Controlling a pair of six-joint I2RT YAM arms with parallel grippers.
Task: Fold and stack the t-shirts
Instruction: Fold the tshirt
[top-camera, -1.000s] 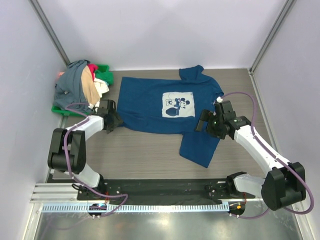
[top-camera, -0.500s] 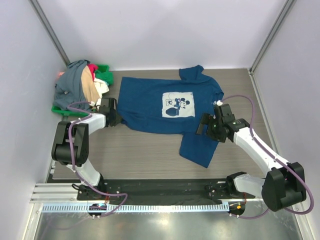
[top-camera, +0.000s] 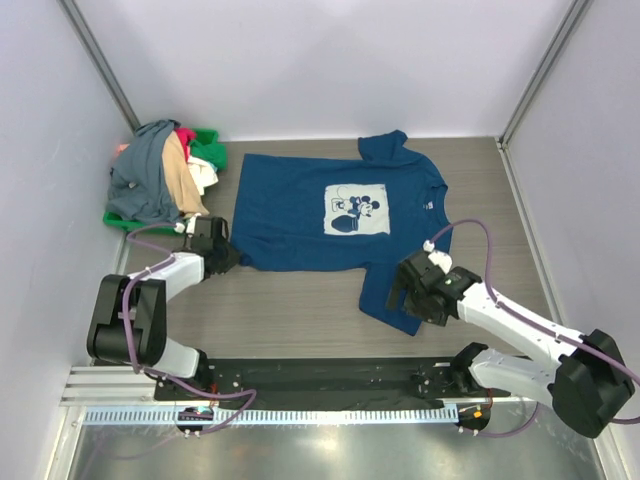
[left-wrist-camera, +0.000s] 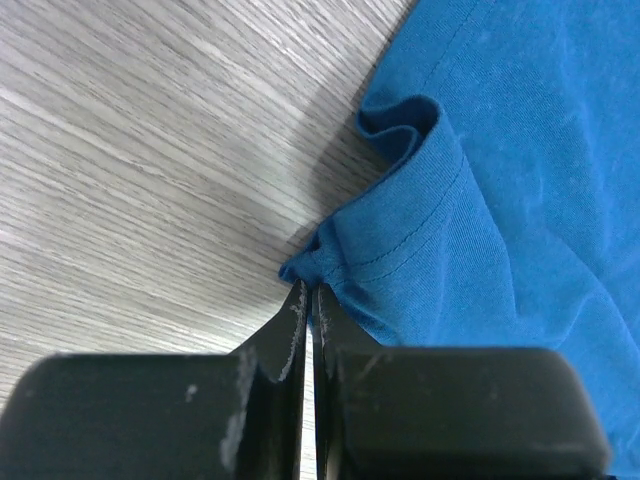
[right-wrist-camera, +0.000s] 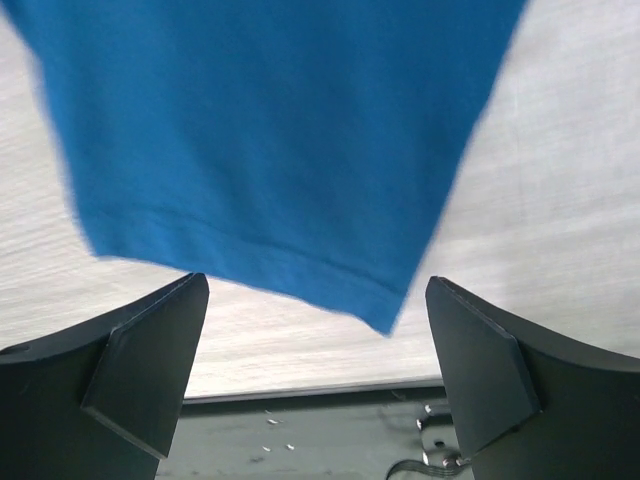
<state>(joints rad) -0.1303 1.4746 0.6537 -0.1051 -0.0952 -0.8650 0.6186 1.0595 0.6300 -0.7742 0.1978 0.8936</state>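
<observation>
The robot's right gripper should next grab the navy blue t-shirt by the hem of its near sleeve, so that it can then fold that side of the t-shirt over the print (top-camera: 355, 211).
The navy blue t-shirt (top-camera: 290, 215) lies spread flat on the table, its white cartoon print (top-camera: 355, 211) facing up. My left gripper (top-camera: 231, 258) is shut on the shirt's near-left hem corner; in the left wrist view the bunched corner (left-wrist-camera: 318, 262) sits pinched at the fingertips of the gripper (left-wrist-camera: 312, 296). My right gripper (top-camera: 404, 297) hangs open over the near sleeve (top-camera: 392, 290). In the right wrist view the sleeve's hem (right-wrist-camera: 290, 150) lies below the right gripper (right-wrist-camera: 315, 300), touching neither finger. Other t-shirts, slate-grey, tan, white, pink and green, are heaped in a pile (top-camera: 160, 178).
The pile rests on a green tray (top-camera: 119, 221) at the back left, by the left wall. A black base plate (top-camera: 320, 377) runs along the table's near edge, just beyond the sleeve's end. Walls close in on both sides and at the back.
My left gripper has shut on the hem corner and drawn slightly toward the near side. My right arm has swung toward the near edge, from beside the shirt's body to the sleeve's end.
</observation>
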